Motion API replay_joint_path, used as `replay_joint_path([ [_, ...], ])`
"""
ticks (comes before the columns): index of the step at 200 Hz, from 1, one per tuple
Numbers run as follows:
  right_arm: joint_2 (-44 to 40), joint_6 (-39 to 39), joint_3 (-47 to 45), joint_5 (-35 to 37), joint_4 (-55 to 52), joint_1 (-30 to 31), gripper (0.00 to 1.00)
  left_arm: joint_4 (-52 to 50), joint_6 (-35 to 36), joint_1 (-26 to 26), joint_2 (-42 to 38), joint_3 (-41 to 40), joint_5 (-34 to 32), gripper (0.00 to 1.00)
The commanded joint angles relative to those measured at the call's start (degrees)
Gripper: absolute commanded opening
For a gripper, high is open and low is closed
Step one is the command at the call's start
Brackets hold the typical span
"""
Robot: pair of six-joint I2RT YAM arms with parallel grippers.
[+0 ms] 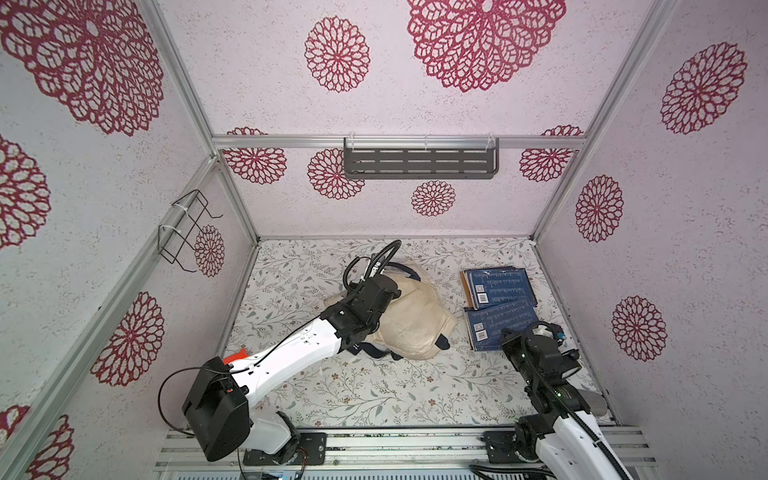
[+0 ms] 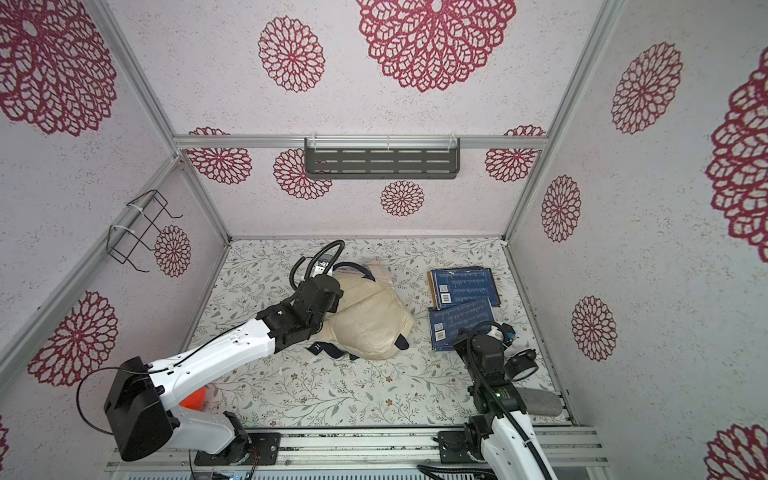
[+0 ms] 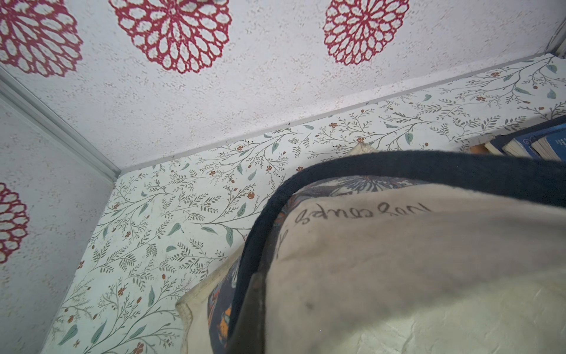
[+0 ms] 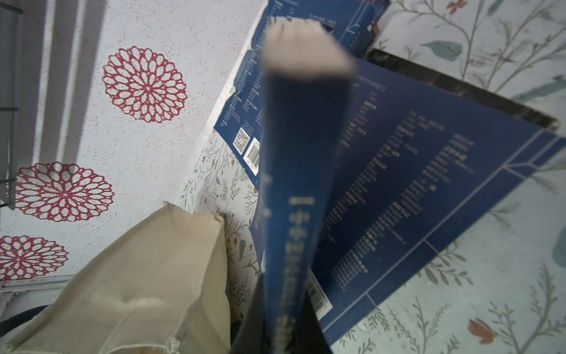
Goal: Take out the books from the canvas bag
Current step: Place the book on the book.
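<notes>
My right gripper is holding the book at a slant, and the book's raised side would drop if I opened now. It should lower the book about 6 cm first until the book lies flat, then let go.
The cream canvas bag (image 1: 415, 322) (image 2: 370, 328) lies crumpled mid-table, with navy straps (image 3: 398, 167) and a dark floral print (image 3: 220, 309). My left gripper (image 1: 388, 291) (image 3: 263, 321) is at the bag's left side, shut on its cloth, which drapes over the fingers. Two lots of dark blue books lie flat to the right, one stack farther back (image 1: 498, 286) (image 2: 463, 286) and one nearer (image 1: 494, 326) (image 2: 459, 328). My right gripper (image 4: 281, 337) is shut on another dark blue book (image 4: 294, 184), held spine-up above the near one (image 4: 428, 190). In both top views the wrist (image 1: 536, 349) hides that grip.
A grey slotted shelf (image 1: 419, 162) hangs on the back wall and a black wire rack (image 1: 187, 232) on the left wall. An orange object (image 2: 193, 399) sits under my left arm. A grey object (image 2: 540, 401) lies by the front right corner. Walls close three sides.
</notes>
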Motion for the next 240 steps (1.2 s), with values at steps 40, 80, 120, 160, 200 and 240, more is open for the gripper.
replay_joint_path([
  [40, 7.32, 5.15, -1.8, -12.63, 7.91, -7.99, 0.0, 2.09, 0.29, -0.65, -1.33, -0.64, -1.3, 0.0],
  [80, 6.62, 6.11, -3.01, -12.39, 7.31, -10.64, 0.0, 2.08, 0.58, -0.87, -1.4, -0.64, -1.47, 0.0],
  [120, 7.7, 5.62, -3.2, -13.89, 6.57, -13.95, 0.0, 2.16, 0.66, -0.87, -1.05, -0.55, -1.38, 0.0],
  [160, 10.56, 4.04, -2.51, -16.75, 7.57, -15.93, 0.13, 2.17, 0.87, -0.91, -0.98, -0.46, -1.55, 0.0],
  [200, 12.5, 3.25, -2.48, -19.03, 8.62, -16.15, 0.25, 2.21, 0.77, -0.97, -1.07, -0.46, -1.64, 0.0],
  [240, 10.4, 1.76, -1.56, -18.78, 4.47, -16.39, 0.42, 2.08, 0.86, -1.0, -1.07, -0.46, -1.82, 0.0],
])
